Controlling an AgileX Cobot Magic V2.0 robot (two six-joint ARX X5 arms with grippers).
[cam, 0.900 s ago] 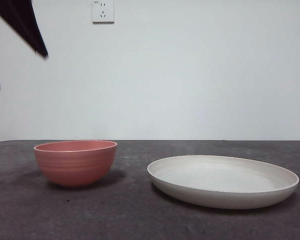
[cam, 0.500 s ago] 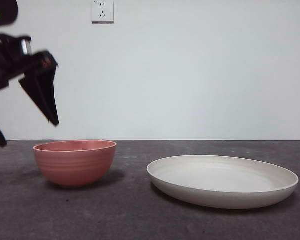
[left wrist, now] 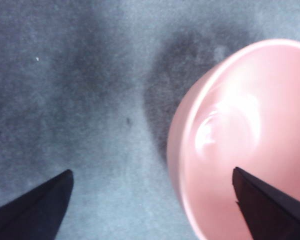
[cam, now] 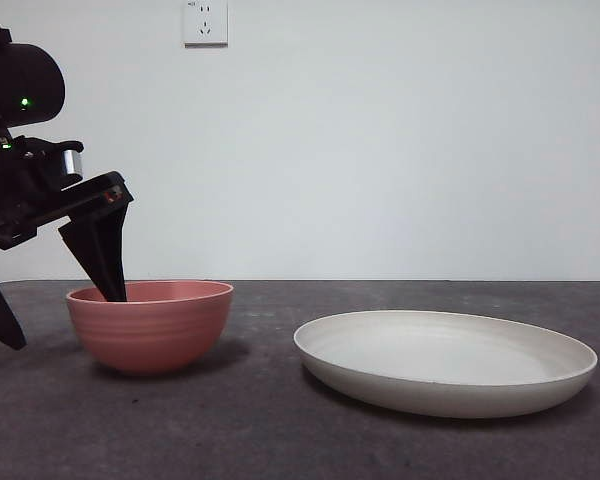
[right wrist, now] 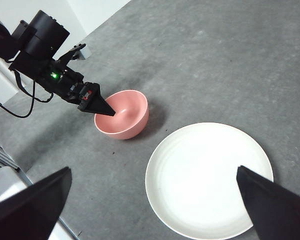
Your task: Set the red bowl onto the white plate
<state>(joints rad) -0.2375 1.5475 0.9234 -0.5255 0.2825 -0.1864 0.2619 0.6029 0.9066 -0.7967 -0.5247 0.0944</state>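
My left gripper should next pick up the red bowl by its rim, so that the bowl's base stays free to rest on the white plate.
The red bowl stands upright on the dark table, left of the white plate, with a gap between them. My left gripper is open and astride the bowl's left wall: one jaw dips inside the rim, the other hangs outside near the table. The left wrist view shows the left gripper with one jaw over the bowl and one over bare table. My right gripper is open and empty, high above the plate and the bowl.
A wall socket sits high on the white wall behind. The grey table runs out to an edge at the far left of the right wrist view, where the left arm and its cables come in.
The left gripper has come down from the upper left corner to the bowl. One of its jaws now reaches inside the rim. Bowl and plate have not moved.
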